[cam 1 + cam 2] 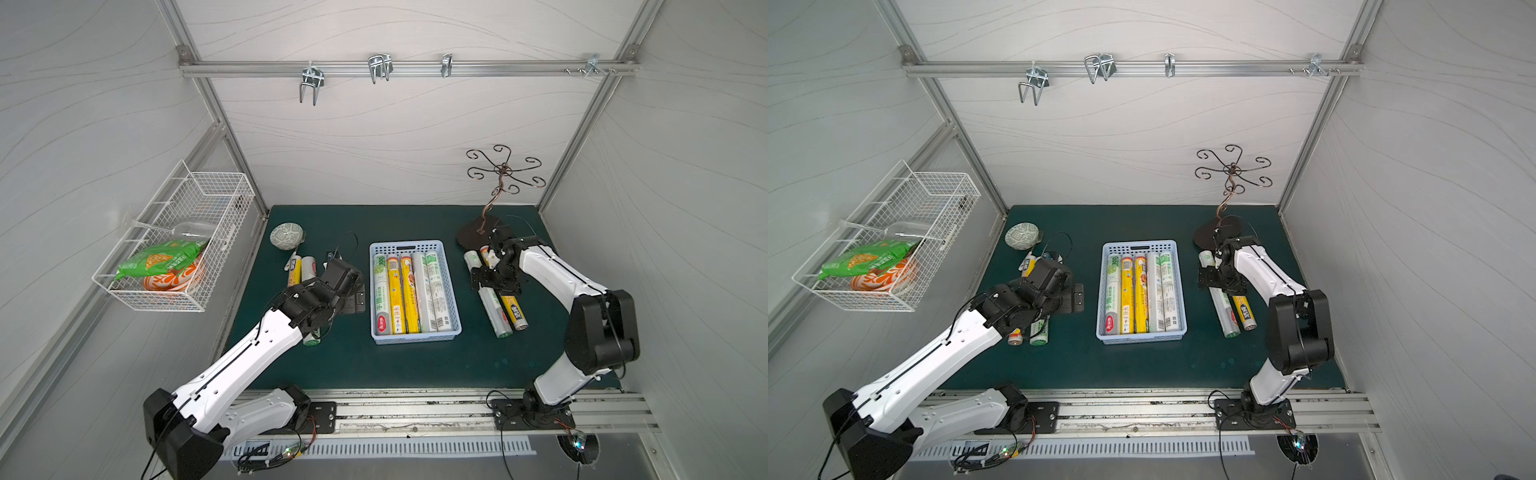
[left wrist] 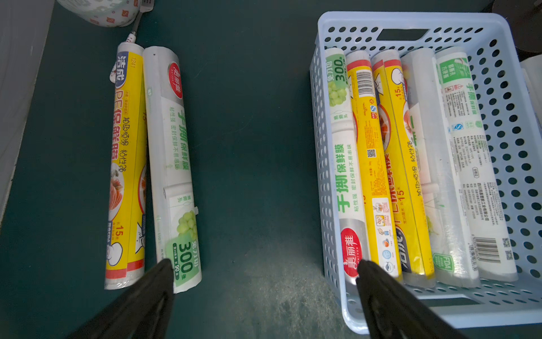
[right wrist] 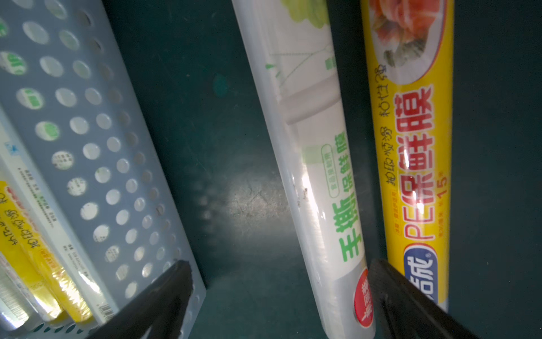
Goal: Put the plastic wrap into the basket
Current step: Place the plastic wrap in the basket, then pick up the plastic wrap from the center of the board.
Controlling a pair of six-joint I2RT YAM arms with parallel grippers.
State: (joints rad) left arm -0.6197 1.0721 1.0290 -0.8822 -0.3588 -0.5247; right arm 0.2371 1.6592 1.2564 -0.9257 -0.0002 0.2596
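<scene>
I will grab the white roll by its middle with my right gripper next, with the fingers along the roll's long sides. Then I can lay the roll lengthwise into the basket.
The light blue basket point(image 1: 415, 338) point(image 1: 1140, 337) sits mid-mat in both top views and holds several rolls of plastic wrap point(image 1: 409, 291), yellow and white, laid side by side. To its left a yellow roll point(image 2: 127, 164) and a white roll point(image 2: 173, 164) lie together on the mat. My left gripper point(image 2: 264, 264) point(image 1: 353, 297) hangs open over the bare mat between that pair and the basket wall point(image 2: 325, 176). On the basket's right lie a white roll point(image 3: 316, 164) and a yellow roll point(image 3: 410, 164). My right gripper point(image 3: 280, 263) point(image 1: 494, 284) stands open low over them, empty, the white roll between its fingers.
A white wire basket point(image 1: 174, 232) with a green bag hangs on the left wall. A patterned bowl point(image 1: 286, 235) sits at the back left of the mat. A dark metal hook stand point(image 1: 503, 174) rises at the back right, just behind my right arm.
</scene>
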